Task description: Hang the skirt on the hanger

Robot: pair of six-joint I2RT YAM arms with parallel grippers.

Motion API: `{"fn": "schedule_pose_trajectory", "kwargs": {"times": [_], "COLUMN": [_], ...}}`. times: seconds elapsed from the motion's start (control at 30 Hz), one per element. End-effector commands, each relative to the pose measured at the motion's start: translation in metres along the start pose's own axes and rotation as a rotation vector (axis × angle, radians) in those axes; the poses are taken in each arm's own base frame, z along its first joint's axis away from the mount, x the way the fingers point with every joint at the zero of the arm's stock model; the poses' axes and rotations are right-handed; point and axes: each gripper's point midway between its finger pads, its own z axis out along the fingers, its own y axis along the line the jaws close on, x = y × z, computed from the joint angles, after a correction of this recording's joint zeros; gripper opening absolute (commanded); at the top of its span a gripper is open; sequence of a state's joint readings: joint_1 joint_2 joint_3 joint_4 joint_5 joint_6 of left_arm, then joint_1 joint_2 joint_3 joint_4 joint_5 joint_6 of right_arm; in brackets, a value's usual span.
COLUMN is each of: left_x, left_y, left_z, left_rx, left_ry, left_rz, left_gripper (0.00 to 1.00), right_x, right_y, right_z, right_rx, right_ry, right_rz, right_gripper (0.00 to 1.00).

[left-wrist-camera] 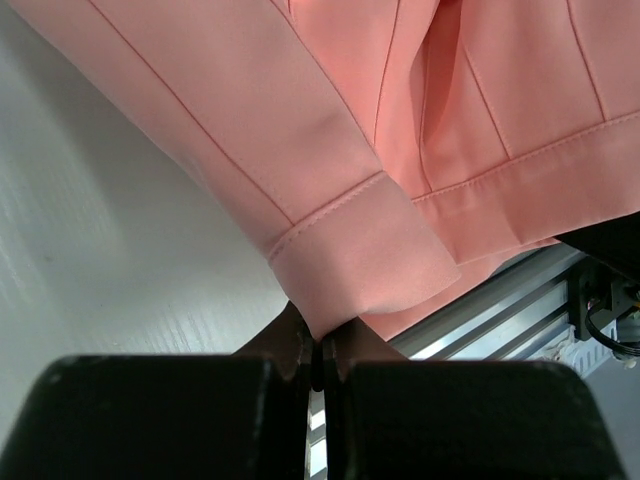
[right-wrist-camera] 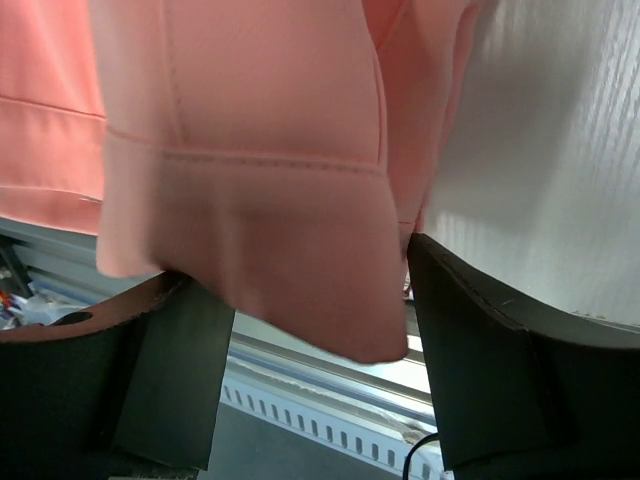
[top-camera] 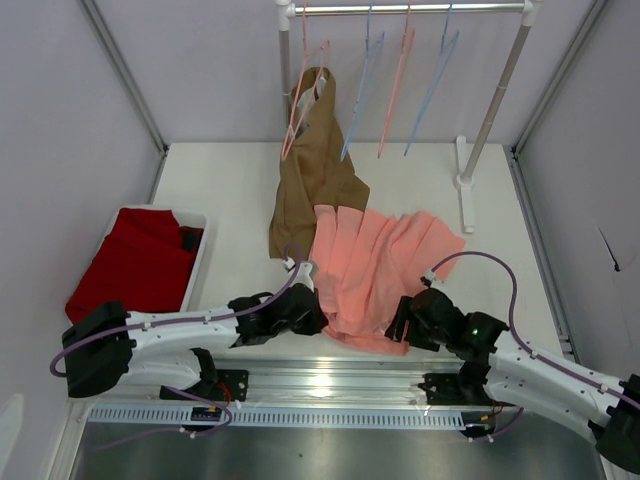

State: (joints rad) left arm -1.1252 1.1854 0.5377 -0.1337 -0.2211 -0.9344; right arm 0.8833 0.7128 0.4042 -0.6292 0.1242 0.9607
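Note:
I need to grab the skirt's near-edge flap (right-wrist-camera: 325,305) with my right gripper next, opposite my left gripper's corner, so that I can spread the skirt for the hanger.
The salmon-pink pleated skirt (top-camera: 375,265) lies spread on the table's near middle, its front edge just short of the rail. My left gripper (top-camera: 314,308) is at the skirt's near left corner, shut on the folded hem (left-wrist-camera: 350,260); in the left wrist view the gripper (left-wrist-camera: 322,335) pinches that corner. My right gripper (top-camera: 404,326) is at the skirt's near right edge. In the right wrist view it (right-wrist-camera: 305,285) stands open, and a flap of skirt (right-wrist-camera: 250,170) droops loosely between its fingers. A pale-blue hanger (top-camera: 362,92) hangs on the rail at the back, with a second one (top-camera: 432,90) to its right.
A brown garment (top-camera: 315,175) hangs from a pink hanger (top-camera: 298,110) and overlaps the skirt's far left. Another pink hanger (top-camera: 397,90) is on the rail. The rack's post (top-camera: 495,100) and foot (top-camera: 466,195) stand at back right. A white bin holds a dark red cloth (top-camera: 135,262) at left.

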Motion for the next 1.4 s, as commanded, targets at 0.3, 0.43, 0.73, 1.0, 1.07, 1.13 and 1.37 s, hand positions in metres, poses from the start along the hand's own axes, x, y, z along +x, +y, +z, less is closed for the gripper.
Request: {"fn": "schedule_pose_trajectory", "kwargs": {"times": [0.3,0.43,0.73,1.0,1.07,1.13,1.37], "left_x": [-0.006,-0.012,-0.059,-0.143,-0.163,-0.172,-0.198], "left_y": [-0.009,-0.016,-0.116,-0.161,-0.165,-0.164,-0.15], "left_z": [-0.005,-0.011,-0.092,-0.204,-0.229,-0.241,-0.289], "left_rx": [0.032,0.059,0.566,1.017,1.147,1.225,1.504], "left_ry": [-0.032,-0.042,0.082,-0.085,-0.145,-0.186,-0.375], "left_rz": [-0.012,-0.004,0.205,0.108,0.053,0.018,-0.084], "left_gripper": [0.0,0.0,0.0,0.0,0.0,0.0,0.0], "right_x": [0.007,-0.001,-0.123,-0.2,-0.213,-0.224,-0.246], "right_y": [-0.023,-0.018,0.111,0.175,0.183,0.188,0.152], "right_z": [0.017,0.019,-0.094,-0.19,-0.205,-0.225,-0.233], "right_rx": [0.086,0.074,-0.285,-0.558,-0.675,-0.827,-1.107], "right_ry": [-0.061,-0.093,-0.337,-0.429,-0.429,-0.424,-0.387], "right_rz": [0.107,0.091,-0.219,-0.333,-0.315,-0.276,-0.055], "right_gripper": [0.64,0.37,0.0,0.0,0.0,0.0,0.0]}}
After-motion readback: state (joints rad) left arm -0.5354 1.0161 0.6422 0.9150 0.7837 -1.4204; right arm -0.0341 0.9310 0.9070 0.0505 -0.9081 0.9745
